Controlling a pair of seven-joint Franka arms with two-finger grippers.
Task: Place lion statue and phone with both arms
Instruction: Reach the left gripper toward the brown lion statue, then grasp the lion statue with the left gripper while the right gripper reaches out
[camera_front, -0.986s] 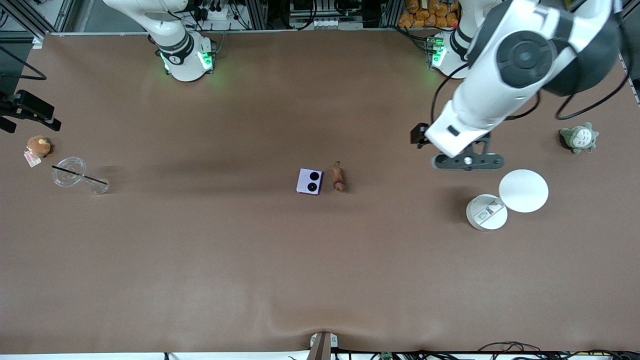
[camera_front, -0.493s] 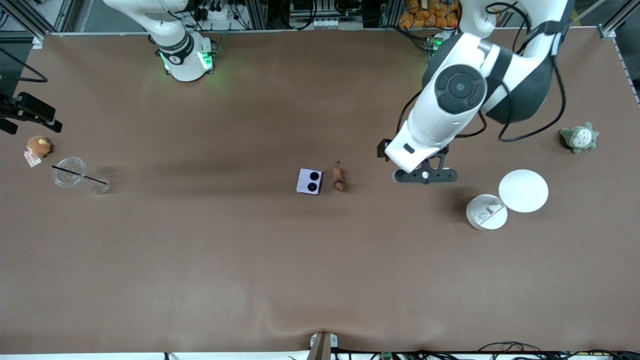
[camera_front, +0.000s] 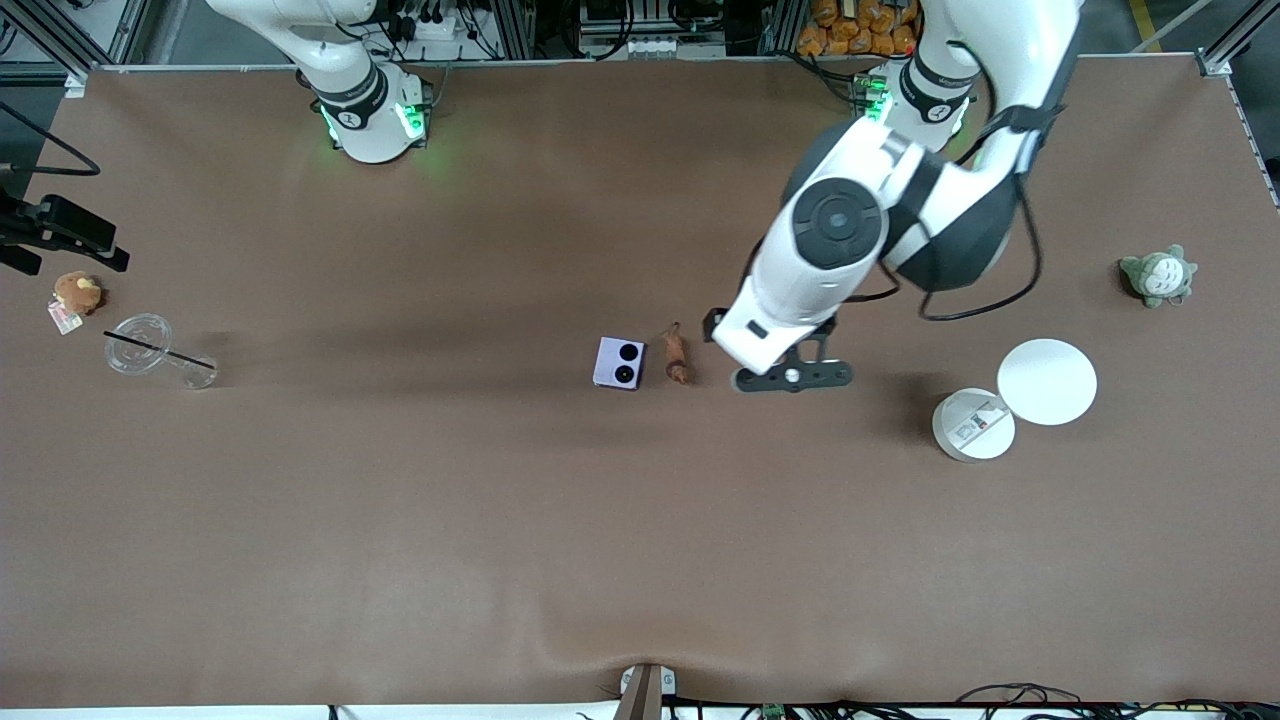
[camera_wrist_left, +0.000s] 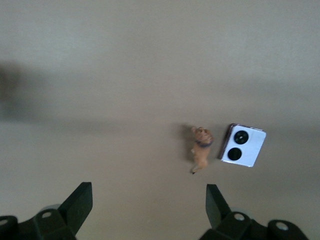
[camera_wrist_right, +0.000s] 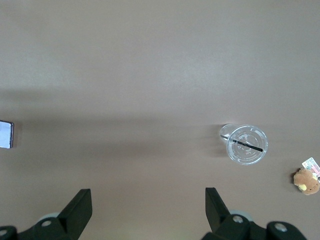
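Observation:
My left gripper is going to grab the lion statue (camera_front: 677, 357) next by its body, just below the head, to place it.
The lion statue (camera_front: 677, 357), a slim orange-brown figurine, lies at the table's middle. It lies right beside the pale lavender phone (camera_front: 619, 362), on the side toward the left arm's end. Both show in the left wrist view, lion statue (camera_wrist_left: 201, 150) and phone (camera_wrist_left: 243, 145). My left gripper (camera_front: 792, 380) is open and empty above the table, just beside the lion statue on the side toward the left arm's end; its own view shows it too (camera_wrist_left: 149, 205). My right gripper (camera_wrist_right: 147, 205) is open and empty, high over bare table. It shows at the left edge of the front view.
Two white discs (camera_front: 1047, 381) (camera_front: 972, 424) and a grey-green plush (camera_front: 1158, 276) lie toward the left arm's end. A clear cup with a black straw (camera_front: 140, 343) and a brown plush (camera_front: 77, 291) sit at the right arm's end.
My left arm has swung from near the white discs toward the table's middle, bringing its open gripper close to the lion statue. The lion statue and the phone have not moved.

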